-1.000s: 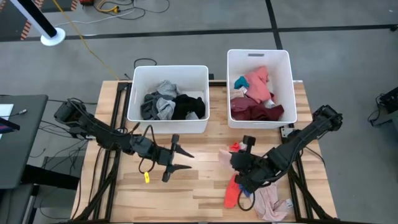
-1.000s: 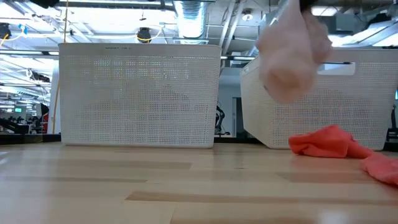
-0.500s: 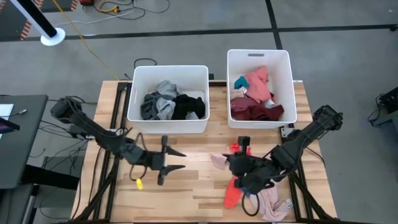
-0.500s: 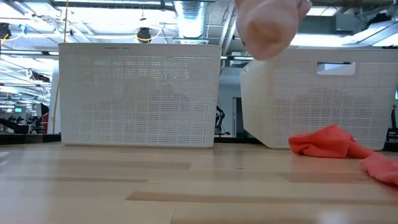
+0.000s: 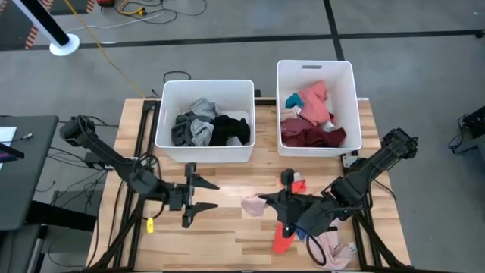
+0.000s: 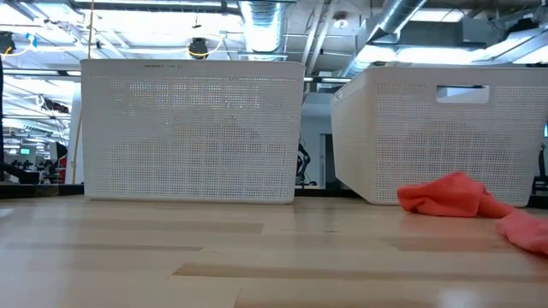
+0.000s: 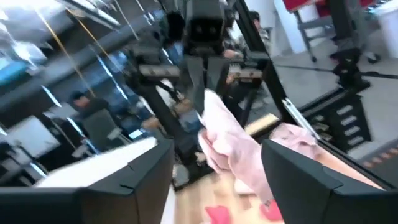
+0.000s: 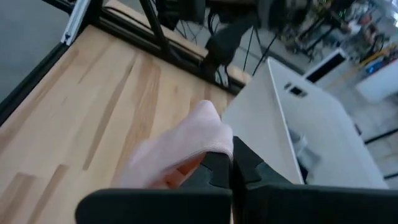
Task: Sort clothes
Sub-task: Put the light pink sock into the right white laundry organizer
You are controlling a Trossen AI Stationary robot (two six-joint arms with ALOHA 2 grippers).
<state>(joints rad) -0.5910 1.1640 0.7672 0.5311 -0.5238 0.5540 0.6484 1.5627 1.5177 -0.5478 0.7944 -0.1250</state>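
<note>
I need to grab the garment's slack loose end [image 5: 254, 205] [image 7: 247, 167] with my left gripper next, because my right gripper's shut fingers cover one end of the pale pink garment.
My right gripper [image 5: 265, 202] is shut on a pale pink garment [image 5: 252, 205] above the table's middle, in front of the two bins. In the left wrist view that garment [image 7: 230, 146] hangs between my own open fingers' outlines, farther off. My left gripper [image 5: 213, 195] stands open a little to the left of it, pointing at it and touching nothing. A coral garment [image 5: 283, 237] and another pale pink one [image 5: 330, 249] lie on the table at the near right. The left bin [image 5: 204, 83] holds grey and black clothes. The right bin [image 5: 314, 65] holds pink, maroon and teal clothes. My right gripper pinches one end of the pale pink garment [image 8: 208, 144] between its two shut fingers. The fingers come from the table's right, slanting a little downward. The garment juts out past the fingertips and droops slack below them [image 7: 239, 165], lifted clear of the table.
Bare wooden tabletop [image 5: 227, 231] lies between the arms and toward the near edge. In the low view the coral garment [image 6: 449, 195] rests on the table before the right bin [image 6: 445, 137]. Frame rails run along both table sides.
My right gripper has risen and gone toward the table's left with the pale pink garment, rolling as it went. The garment has been carried up out of the low view. My left gripper has drawn back toward the table's left edge and risen a little.
</note>
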